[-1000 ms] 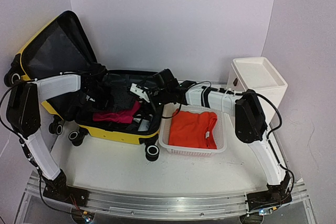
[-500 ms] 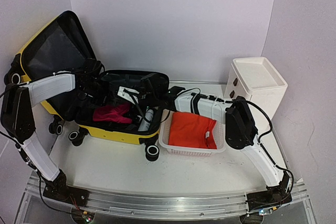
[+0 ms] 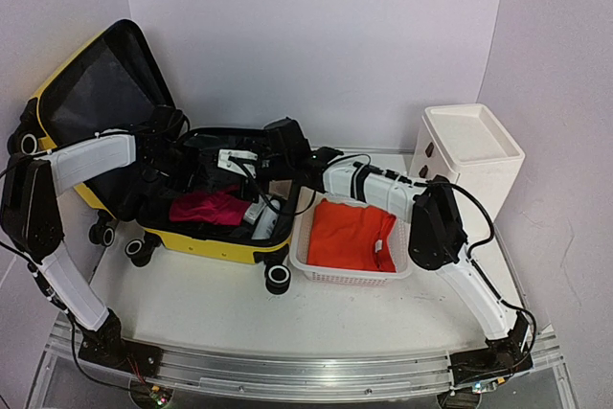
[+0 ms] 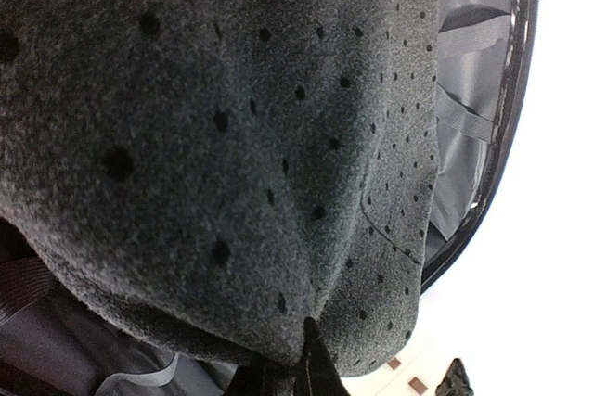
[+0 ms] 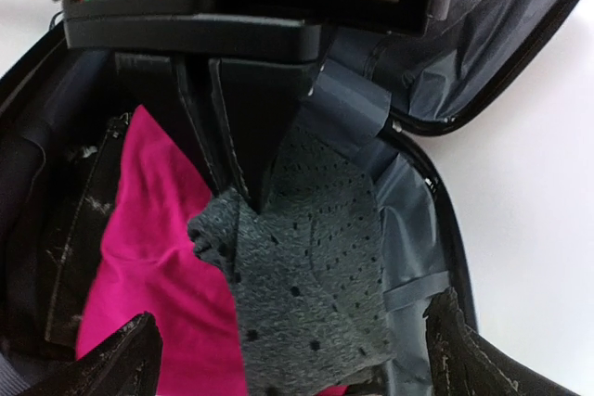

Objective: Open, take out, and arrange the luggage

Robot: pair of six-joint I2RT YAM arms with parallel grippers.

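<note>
My right gripper needs to grab the grey dotted garment's loose end (image 5: 314, 345), away from the fold that my left gripper is pinching, so that my left gripper can let go for the garment to be placed in the basket.
The yellow luggage (image 3: 206, 241) lies open at the left, with its lid (image 3: 91, 93) propped up. My left gripper (image 3: 180, 166) is inside it, shut on a pinched fold of a grey dotted garment (image 5: 306, 266), which hangs from its fingers (image 5: 243, 141). That garment fills the left wrist view (image 4: 232, 136), with the left gripper (image 4: 302, 368) at its bottom. My right gripper (image 5: 292, 359) hovers open above the garment, one finger on each side of it. In the top view the right gripper (image 3: 230, 162) is over the suitcase. A pink garment (image 5: 148, 257) lies underneath.
A white perforated basket (image 3: 402, 270) holding a folded orange shirt (image 3: 352, 235) stands right of the suitcase. A white drawer cabinet (image 3: 469, 155) is at the far right. A white object (image 3: 257, 217) lies in the suitcase near its front right corner.
My right gripper rose a little, moved sideways and now hangs over the grey garment. The left gripper rose a little, holding the garment.
</note>
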